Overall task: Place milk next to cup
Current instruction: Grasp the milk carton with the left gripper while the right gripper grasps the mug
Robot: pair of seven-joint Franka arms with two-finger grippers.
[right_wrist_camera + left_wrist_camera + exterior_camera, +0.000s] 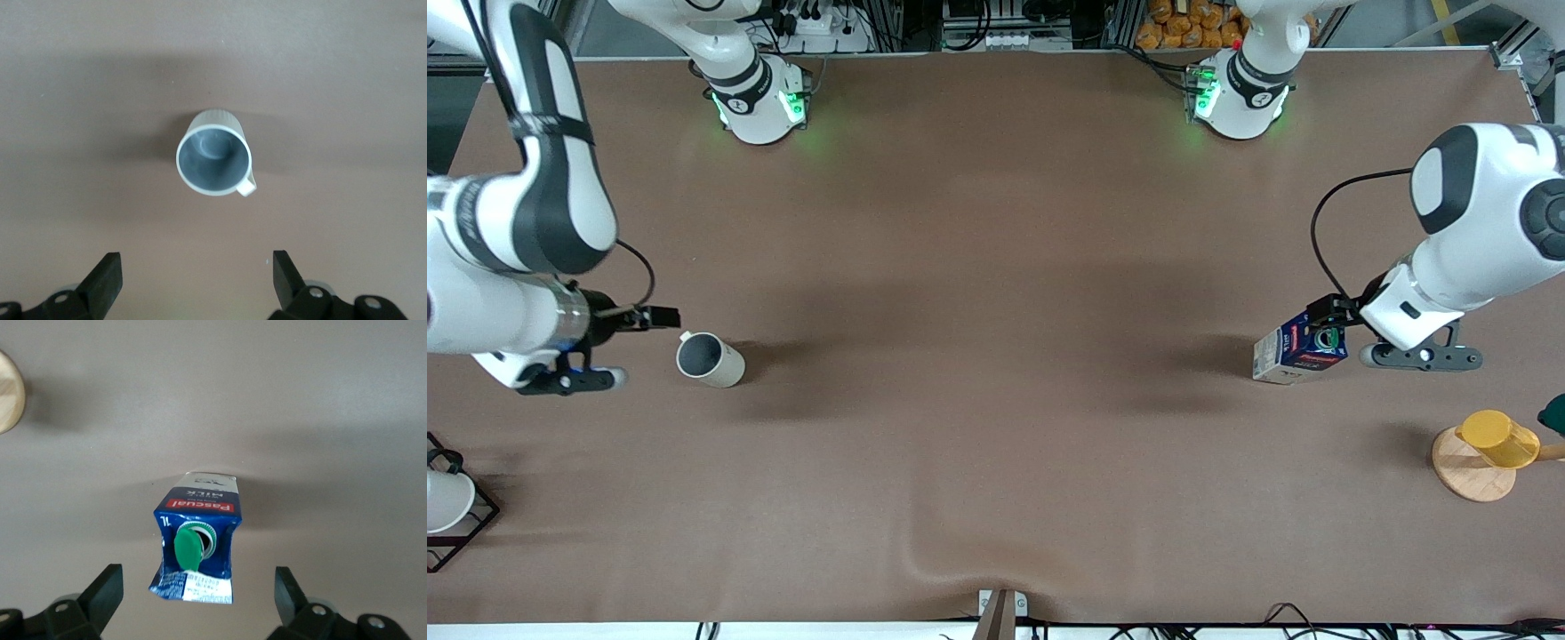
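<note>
The robot's right gripper should next take the cup by its rim (pixel 681 357), so that the milk (pixel 1296 354) will stand beside the cup.
The milk (pixel 1296 354) is a dark blue carton with a red band and green cap, standing on the table toward the left arm's end. My left gripper (pixel 1327 313) is open just over its top. In the left wrist view the milk (pixel 200 520) rises between the spread fingers of my left gripper (pixel 198 580), which do not touch it. The cup (pixel 710 359), a light grey mug with a grey inside, stands toward the right arm's end. My right gripper (pixel 651 316) is open and empty beside it. In the right wrist view the cup (pixel 214 153) lies ahead of my right gripper (pixel 197 262).
A yellow cup (pixel 1498 438) hangs on a wooden mug stand with a round base near the left arm's end; the base's edge shows in the left wrist view (pixel 8 400). A black wire rack (pixel 467 524) with a white cup (pixel 443 500) stands at the right arm's end.
</note>
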